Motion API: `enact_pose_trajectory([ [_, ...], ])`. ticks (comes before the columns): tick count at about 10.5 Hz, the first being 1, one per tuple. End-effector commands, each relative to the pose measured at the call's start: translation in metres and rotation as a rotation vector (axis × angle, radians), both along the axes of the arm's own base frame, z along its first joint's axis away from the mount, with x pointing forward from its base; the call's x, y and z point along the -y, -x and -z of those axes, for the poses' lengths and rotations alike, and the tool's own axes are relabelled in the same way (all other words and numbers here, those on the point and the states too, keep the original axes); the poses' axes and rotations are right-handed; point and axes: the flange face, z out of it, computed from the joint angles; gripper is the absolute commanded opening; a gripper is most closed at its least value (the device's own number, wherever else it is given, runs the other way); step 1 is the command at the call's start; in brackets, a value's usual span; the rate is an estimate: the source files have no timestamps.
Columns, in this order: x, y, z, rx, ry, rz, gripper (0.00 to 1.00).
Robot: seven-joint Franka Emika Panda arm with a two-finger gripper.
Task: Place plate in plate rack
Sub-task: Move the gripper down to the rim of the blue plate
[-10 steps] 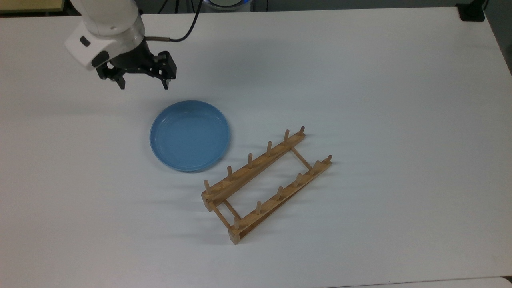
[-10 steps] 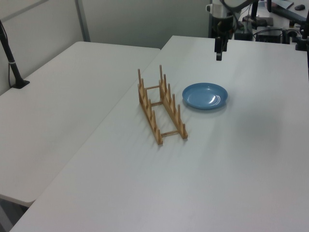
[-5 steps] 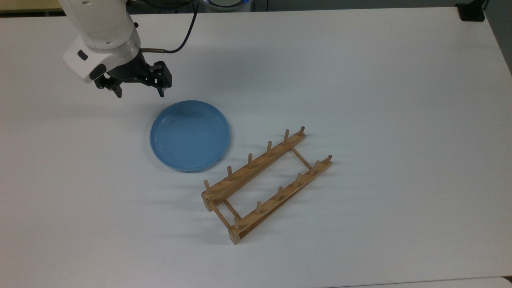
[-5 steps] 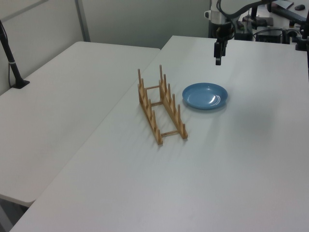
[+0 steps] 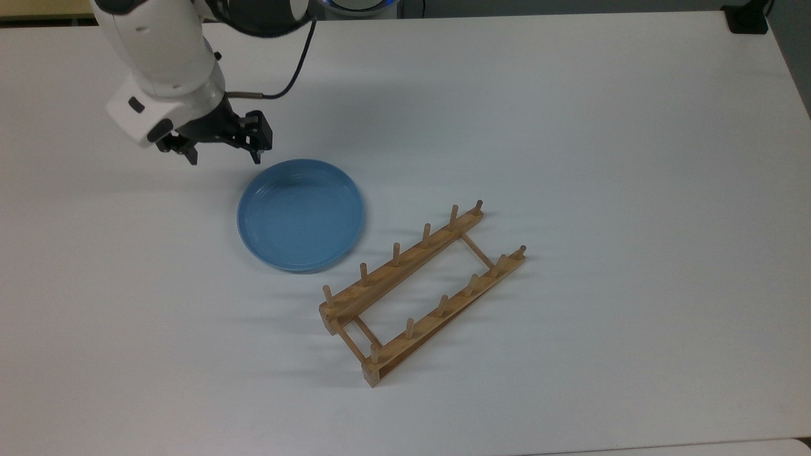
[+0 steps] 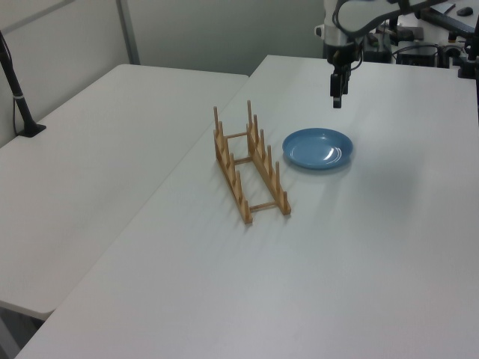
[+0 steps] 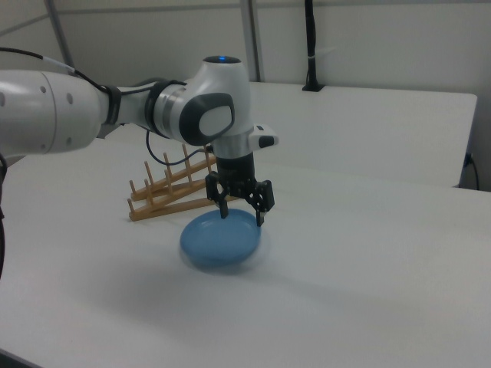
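The robot will next stand the plate upright between the pegs of the wooden plate rack [image 6: 249, 166], so its gripper will grab the light-blue plate's rim [image 6: 320, 130].
The light-blue plate [image 5: 300, 215] lies flat on the white table [image 5: 570, 158], also seen as the plate [image 6: 317, 148] and the plate [image 7: 221, 240]. The wooden plate rack [image 5: 421, 291] stands to the top view's lower right of it, with nothing in its pegs; the plate rack [image 6: 249, 166] and the plate rack [image 7: 173, 190] show it too. My gripper [image 5: 225, 157] hangs open above the table just off the plate's upper-left rim in the top view, holding nothing. In the right view the gripper [image 7: 242, 215] shows over the plate's far right rim; the gripper [image 6: 337, 100] points down.
A second white table [image 6: 90, 172] adjoins on the left view's left, with a black post [image 6: 16, 90] on it. A black cable [image 5: 298, 44] runs from the arm. A dark object [image 5: 747, 18] sits at the top view's upper-right table corner.
The gripper has come down and shifted toward the plate's upper-left rim in the top view. Plate and rack have not moved.
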Motion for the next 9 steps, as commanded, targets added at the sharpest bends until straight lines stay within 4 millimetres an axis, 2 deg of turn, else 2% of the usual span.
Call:
enact_pose_trajectory([
  [1,0.008,-0.014,0.029,0.051,0.008,-0.014,0.90],
  [4,0.012,-0.025,0.067,0.063,0.020,-0.012,0.86],
  [6,0.011,-0.028,0.079,0.066,0.022,-0.009,0.81],
  [9,0.007,-0.034,0.089,0.098,0.028,-0.004,0.69],
])
